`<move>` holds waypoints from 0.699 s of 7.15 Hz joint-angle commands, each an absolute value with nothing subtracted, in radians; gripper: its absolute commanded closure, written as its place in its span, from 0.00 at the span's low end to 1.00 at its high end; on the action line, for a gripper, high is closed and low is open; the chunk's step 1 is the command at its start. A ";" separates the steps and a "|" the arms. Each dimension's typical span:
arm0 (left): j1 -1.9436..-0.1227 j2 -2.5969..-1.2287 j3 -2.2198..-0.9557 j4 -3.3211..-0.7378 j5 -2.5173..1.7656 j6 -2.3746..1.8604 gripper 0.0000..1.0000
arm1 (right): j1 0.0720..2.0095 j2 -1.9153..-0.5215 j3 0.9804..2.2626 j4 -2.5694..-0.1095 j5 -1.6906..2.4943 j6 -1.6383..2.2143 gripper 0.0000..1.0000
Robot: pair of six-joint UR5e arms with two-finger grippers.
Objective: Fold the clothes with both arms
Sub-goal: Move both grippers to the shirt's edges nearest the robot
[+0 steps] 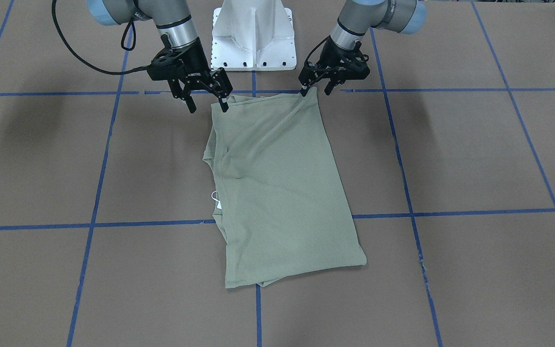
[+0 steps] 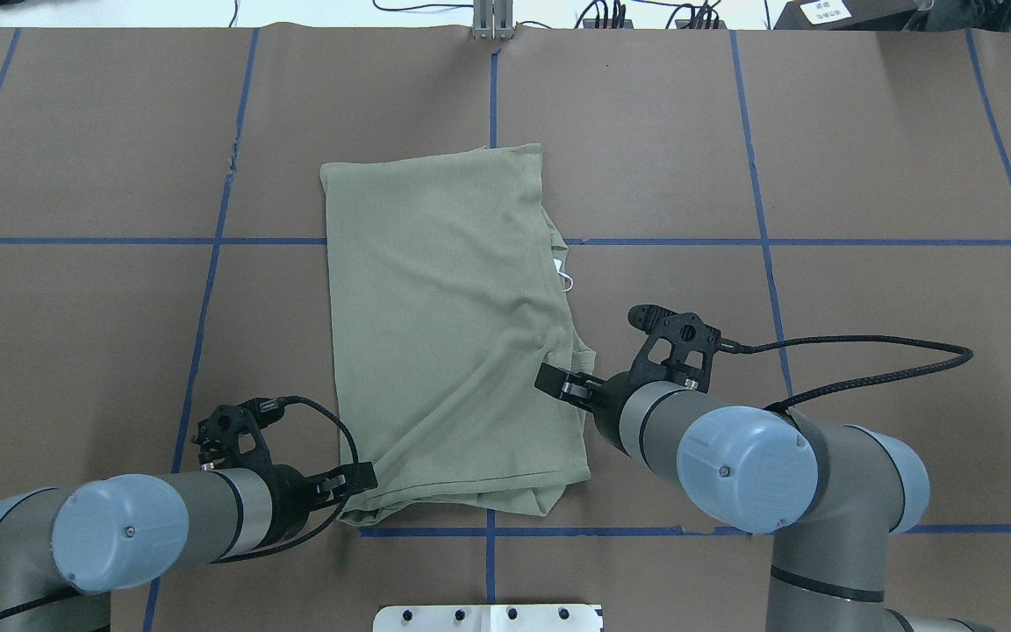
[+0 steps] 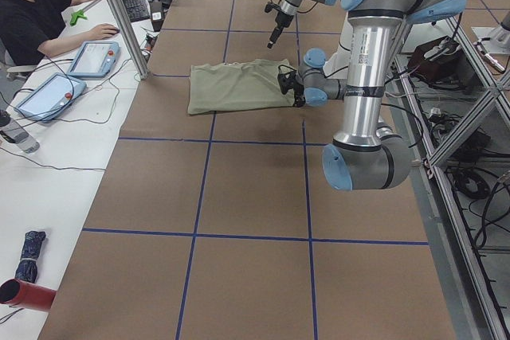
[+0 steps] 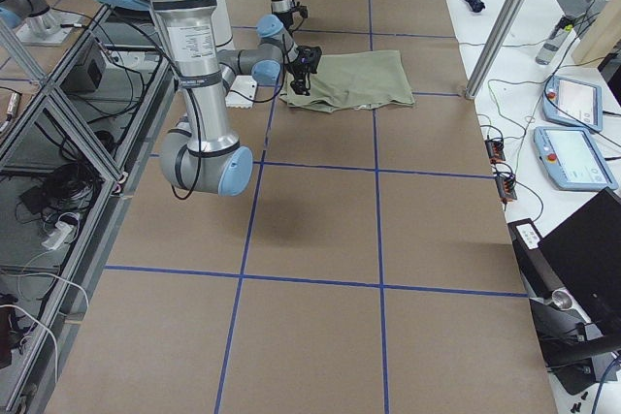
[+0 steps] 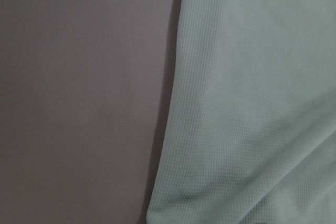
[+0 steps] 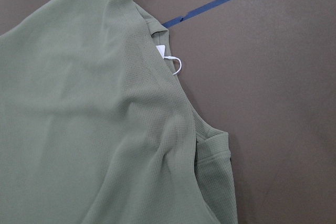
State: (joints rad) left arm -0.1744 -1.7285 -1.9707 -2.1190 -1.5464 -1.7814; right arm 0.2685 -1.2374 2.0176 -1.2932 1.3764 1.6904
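Note:
The olive-green shirt is to be folded, so the robot's left gripper should next grab the hem corner (image 1: 313, 92) on the shirt's long edge opposite the hang tag.
The olive-green shirt (image 1: 277, 188) lies folded into a long rectangle in the middle of the table; it also shows in the overhead view (image 2: 444, 333). Its white hang tag (image 1: 216, 197) pokes out at one long edge and shows in the right wrist view (image 6: 169, 59). My left gripper (image 1: 315, 90) is low at the shirt's near corner, jaws apart, one finger touching the cloth edge. My right gripper (image 1: 207, 106) hovers open over the other near corner, one fingertip above the hem. In the overhead view the left gripper (image 2: 356, 481) and right gripper (image 2: 562, 384) sit at the shirt's near end.
The table is covered in brown paper (image 1: 475, 154) with a blue tape grid (image 1: 451, 212). The white pedestal base (image 1: 253, 38) stands just behind the shirt. An operator sits at a side desk (image 3: 48, 13) with tablets beyond the table's far edge.

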 commanded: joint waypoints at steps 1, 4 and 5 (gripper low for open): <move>-0.166 -1.736 -1.963 -2.120 -1.545 -1.790 0.20 | 0.268 -1.236 2.017 -1.293 1.376 1.690 0.01; -0.160 -1.753 -1.951 -2.120 -1.542 -1.810 1.00 | 0.267 -1.239 2.013 -1.293 1.376 1.690 0.01; -0.160 -1.753 -1.951 -2.121 -1.520 -1.807 1.00 | 0.265 -1.239 2.007 -1.293 1.361 1.690 0.01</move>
State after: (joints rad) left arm -0.1606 -1.7518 -1.9524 -2.1204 -1.5370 -1.8073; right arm 0.2664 -1.2391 2.0120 -1.2931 1.3724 1.6904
